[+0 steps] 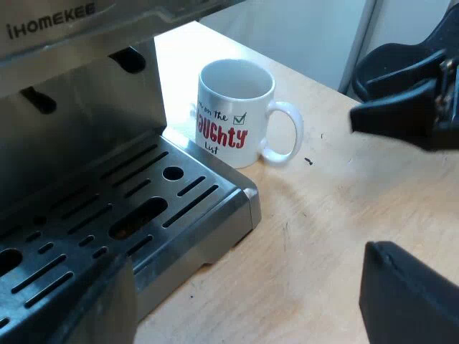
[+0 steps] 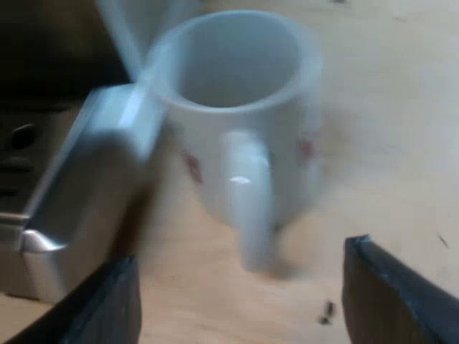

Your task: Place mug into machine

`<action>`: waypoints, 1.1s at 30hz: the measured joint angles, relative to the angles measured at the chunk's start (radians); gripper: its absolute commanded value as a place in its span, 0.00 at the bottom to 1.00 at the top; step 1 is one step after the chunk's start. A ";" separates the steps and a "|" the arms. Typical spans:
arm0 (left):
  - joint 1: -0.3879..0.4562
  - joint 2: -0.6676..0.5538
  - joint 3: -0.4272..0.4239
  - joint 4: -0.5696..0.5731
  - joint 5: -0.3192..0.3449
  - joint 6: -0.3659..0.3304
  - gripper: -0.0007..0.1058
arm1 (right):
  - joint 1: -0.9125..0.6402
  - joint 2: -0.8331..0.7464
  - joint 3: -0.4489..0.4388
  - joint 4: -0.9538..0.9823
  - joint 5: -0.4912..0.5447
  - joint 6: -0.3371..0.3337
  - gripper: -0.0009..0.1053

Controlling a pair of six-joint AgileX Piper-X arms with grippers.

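The white mug needs to go into the espresso machine (image 2: pixel 68 186). My right gripper will next grab the mug by its handle (image 2: pixel 251 197).
A white mug (image 1: pixel 235 111) with red lettering stands upright and empty on the wooden table, close against the corner of the espresso machine's drip tray (image 1: pixel 143 208). Its handle (image 1: pixel 283 132) points away from the machine. My left gripper (image 1: pixel 251 304) is open, hovering over the tray's edge and the table, short of the mug. The other arm's black gripper (image 1: pixel 401 115) hangs on the mug's handle side, apart from it. In the right wrist view my right gripper (image 2: pixel 244 304) is open, with the mug (image 2: pixel 237 115) and its handle (image 2: pixel 251 201) just beyond the fingertips (image 2: pixel 394 294).
The machine's steel front (image 1: pixel 79 107) rises behind the slotted tray, under an overhanging top panel with a brand name. The tray's metal corner (image 2: pixel 86 179) sits near the mug, with a small gap between them. Bare wooden table (image 1: pixel 337 229) spreads around the mug, with a few dark specks.
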State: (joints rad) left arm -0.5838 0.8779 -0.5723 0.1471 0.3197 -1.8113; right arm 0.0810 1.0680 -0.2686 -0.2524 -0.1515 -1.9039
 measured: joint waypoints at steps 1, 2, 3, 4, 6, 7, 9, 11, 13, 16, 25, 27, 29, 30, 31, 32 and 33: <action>0.000 0.000 0.000 0.000 0.000 0.000 0.63 | 0.034 0.027 0.000 -0.028 0.020 -0.010 0.59; 0.000 0.000 0.000 0.000 0.000 0.000 0.63 | 0.045 0.036 0.000 -0.046 0.034 -0.012 0.59; 0.000 0.000 0.000 0.000 0.000 0.000 0.63 | 0.072 0.061 0.000 -0.073 0.062 -0.008 0.59; 0.000 0.000 0.000 0.000 0.000 0.000 0.63 | 0.095 0.085 0.000 -0.100 0.095 0.007 0.59; 0.000 0.000 0.000 0.000 0.000 0.000 0.63 | 0.119 0.127 0.000 -0.158 0.158 0.053 0.59; 0.000 0.000 0.000 0.000 0.000 0.000 0.63 | 0.122 0.151 0.000 -0.196 0.203 0.072 0.59; 0.000 0.000 0.000 0.000 0.000 0.000 0.63 | 0.122 0.189 0.000 -0.235 0.234 0.086 0.59; 0.000 0.000 0.000 0.000 0.000 0.000 0.63 | 0.122 0.214 0.000 -0.266 0.252 0.089 0.59; 0.000 0.000 0.000 0.000 0.000 0.000 0.63 | 0.122 0.249 0.000 -0.301 0.283 0.107 0.59; 0.000 0.000 0.000 0.000 0.007 0.000 0.63 | 0.122 0.286 0.000 -0.340 0.304 0.110 0.59; 0.000 0.000 0.000 0.000 0.007 0.000 0.63 | 0.122 0.445 -0.044 -0.406 0.305 0.113 0.59; 0.000 0.000 0.000 0.000 0.007 0.000 0.63 | 0.122 0.476 -0.062 -0.412 0.305 0.113 0.59; 0.000 0.000 0.000 0.000 0.007 0.000 0.63 | 0.122 0.507 -0.093 -0.415 0.305 0.114 0.59; 0.000 0.000 0.000 0.000 0.007 0.000 0.63 | 0.122 0.515 -0.098 -0.417 0.305 0.114 0.59; 0.000 0.000 0.000 0.000 0.007 0.000 0.63 | 0.122 0.527 -0.113 -0.419 0.305 0.114 0.59; 0.000 0.000 0.000 0.003 0.007 0.000 0.63 | 0.122 0.539 -0.127 -0.421 0.305 0.114 0.59; 0.000 0.000 0.000 0.004 0.007 0.000 0.63 | 0.122 0.543 -0.136 -0.420 0.305 0.117 0.59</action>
State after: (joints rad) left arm -0.5838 0.8779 -0.5723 0.1516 0.3271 -1.8113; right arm 0.2028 1.6114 -0.4043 -0.6728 0.1535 -1.7866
